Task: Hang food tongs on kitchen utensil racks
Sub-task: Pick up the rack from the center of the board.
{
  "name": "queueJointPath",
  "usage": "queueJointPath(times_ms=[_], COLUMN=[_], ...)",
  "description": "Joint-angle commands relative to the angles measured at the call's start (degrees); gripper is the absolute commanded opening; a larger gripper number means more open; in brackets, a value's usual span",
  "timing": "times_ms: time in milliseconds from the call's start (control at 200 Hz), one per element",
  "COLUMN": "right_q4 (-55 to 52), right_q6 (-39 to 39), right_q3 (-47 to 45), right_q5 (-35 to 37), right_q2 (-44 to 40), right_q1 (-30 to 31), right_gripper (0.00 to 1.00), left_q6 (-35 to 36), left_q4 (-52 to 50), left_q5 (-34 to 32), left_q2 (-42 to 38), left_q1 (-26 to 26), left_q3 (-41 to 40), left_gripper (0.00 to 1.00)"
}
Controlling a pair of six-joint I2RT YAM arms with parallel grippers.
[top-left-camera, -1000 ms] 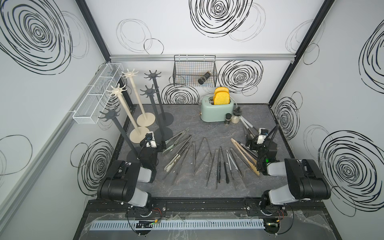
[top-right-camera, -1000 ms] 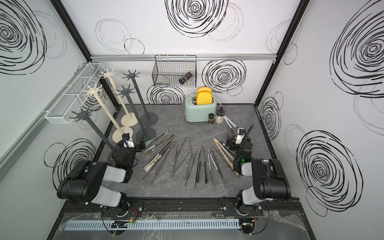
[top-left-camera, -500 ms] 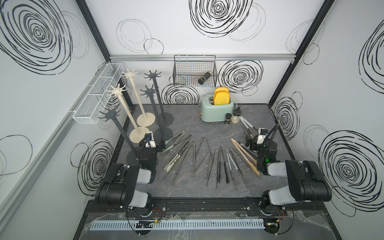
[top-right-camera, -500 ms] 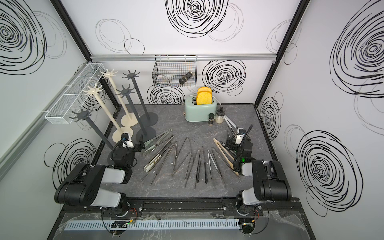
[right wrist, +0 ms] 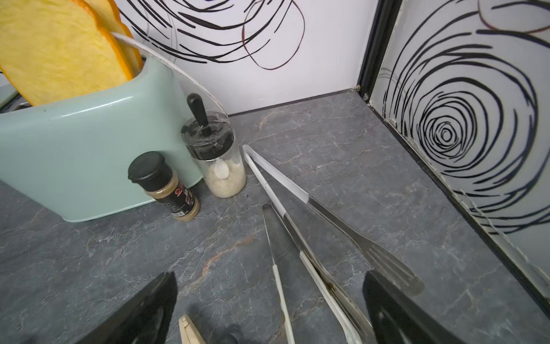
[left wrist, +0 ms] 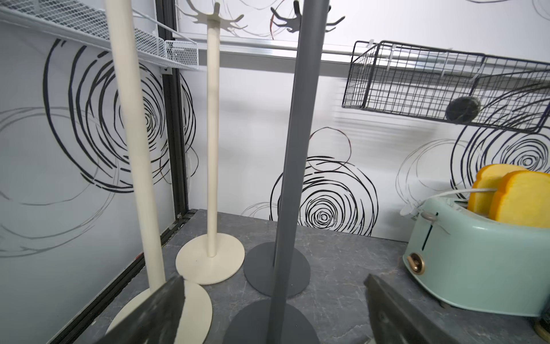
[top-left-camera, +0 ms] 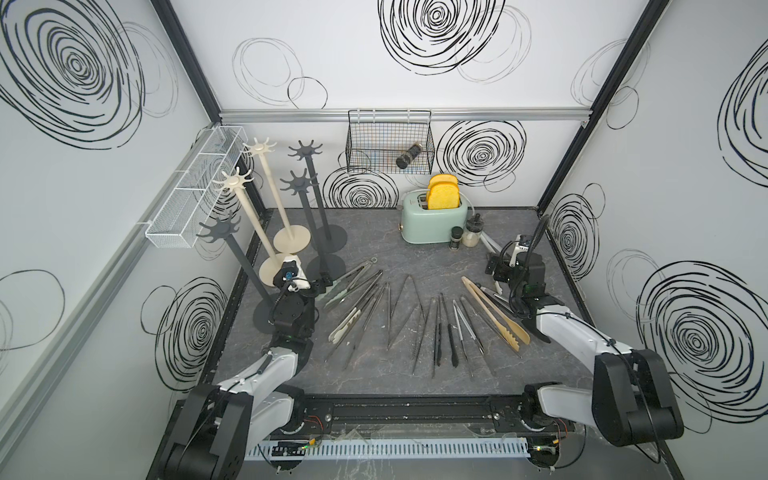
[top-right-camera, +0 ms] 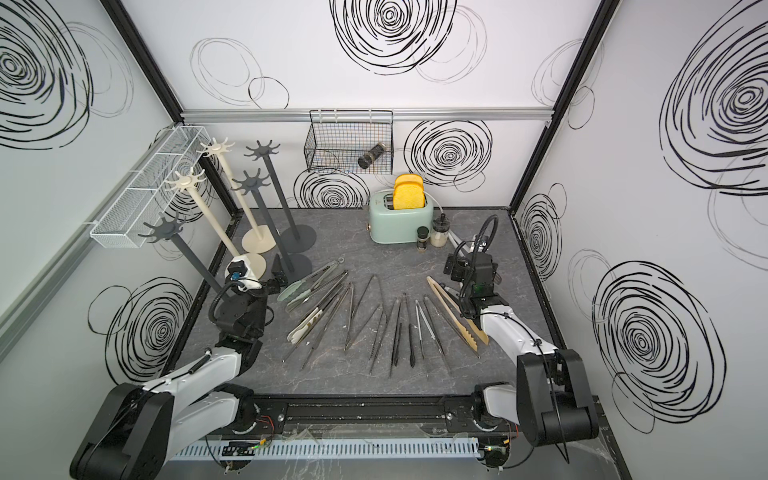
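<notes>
The left gripper reaches the dark grey rack next and grabs it by its pole [left wrist: 290, 178], leaving base and hooks free to stand it for hanging tongs.
Several food tongs [top-left-camera: 399, 307] lie fanned across the grey table, among them a wooden tan pair [top-left-camera: 494, 313] [top-right-camera: 457, 313] and a cream-headed pair [top-left-camera: 347, 324]. The kitchen utensil racks stand at the back left, cream ones [top-left-camera: 266, 195] and dark grey ones [top-left-camera: 313, 199], with nothing on their hooks. My left gripper [top-left-camera: 322, 282] [left wrist: 273, 278] is open and empty, facing a dark grey pole [left wrist: 290, 178]. My right gripper [top-left-camera: 496, 270] [right wrist: 269, 274] hovers open and empty over white-handled steel tongs [right wrist: 342, 226] near the right wall.
A mint toaster [top-left-camera: 432, 224] with yellow bread stands at the back, two spice jars [top-left-camera: 456, 237] beside it. A black wire basket [top-left-camera: 388, 145] holding a jar hangs on the back wall. A white mesh basket [top-left-camera: 195, 187] runs along the left wall.
Both grippers have edged a little toward the back of the table. The tongs and racks have not moved.
</notes>
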Motion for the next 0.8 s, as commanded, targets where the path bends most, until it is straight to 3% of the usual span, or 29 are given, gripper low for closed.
queueJointPath(times_ms=[0,380,796], right_q4=[-1.41,-0.01,0.35], right_q6=[1.27,0.07,-0.23], right_q3=[-1.25,0.15,0.61], right_q5=[-1.55,-7.87,-10.02], right_q2=[-2.27,-0.61,2.61], right_q1=[0.08,-0.2,-0.62], right_gripper=[1.0,1.0,1.0], left_q6=[0.99,5.72,9.26], left_q4=[5.88,14.53,10.52], left_q5=[-1.24,-2.36,-2.7], left_q2=[3.78,23.22,29.5], left_q1=[-0.29,2.46,5.49], left_q3=[2.54,16.78,26.38], left_gripper=[0.98,0.99,0.96])
